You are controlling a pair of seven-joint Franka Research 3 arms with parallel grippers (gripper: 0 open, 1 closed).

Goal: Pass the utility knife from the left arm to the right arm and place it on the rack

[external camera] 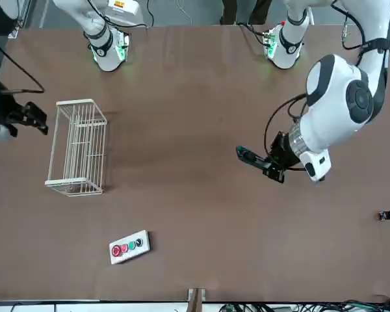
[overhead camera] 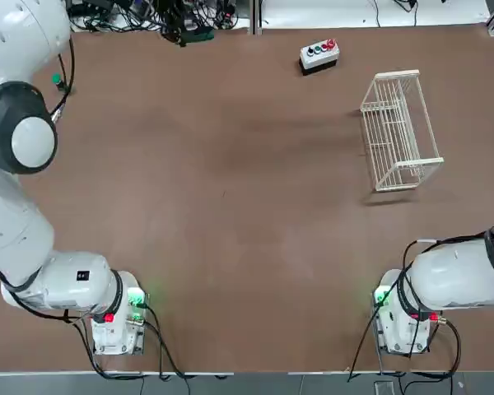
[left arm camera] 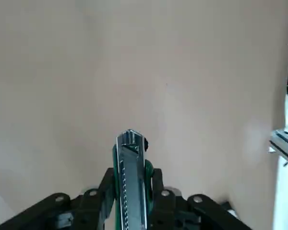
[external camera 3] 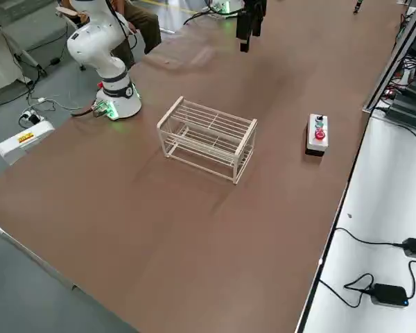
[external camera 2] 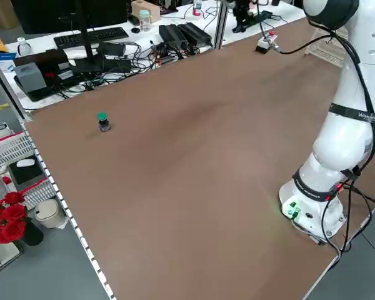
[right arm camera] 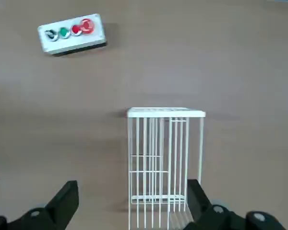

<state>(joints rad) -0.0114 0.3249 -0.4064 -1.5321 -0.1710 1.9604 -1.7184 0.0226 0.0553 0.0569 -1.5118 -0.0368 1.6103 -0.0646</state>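
Note:
My left gripper stays closed on the utility knife's metal blade end, so my right gripper will next grab the utility knife by its loose end.
The utility knife [left arm camera: 130, 172], dark green and black with a metal strip, sticks out forward from between the fingers of my left gripper [left arm camera: 132, 184], which is shut on it. From across the table, the knife [external camera: 248, 156] is held level above the brown table, on the robot's left half, and the left gripper [external camera: 272, 167] grips its metal blade end. The white wire rack [external camera: 75, 103] stands on the robot's right side. My right gripper [right arm camera: 132, 203] hovers open high over the rack [right arm camera: 165, 113], and shows as dark fingers [external camera: 34, 110] just beyond the rack's outer side.
A grey button box [overhead camera: 319, 54] lies at the far edge, left of the rack [overhead camera: 395, 76]. A small green-topped knob [overhead camera: 58, 80] stands at the far left. Cables and desks border the table's far side. Both arm bases sit at the near edge.

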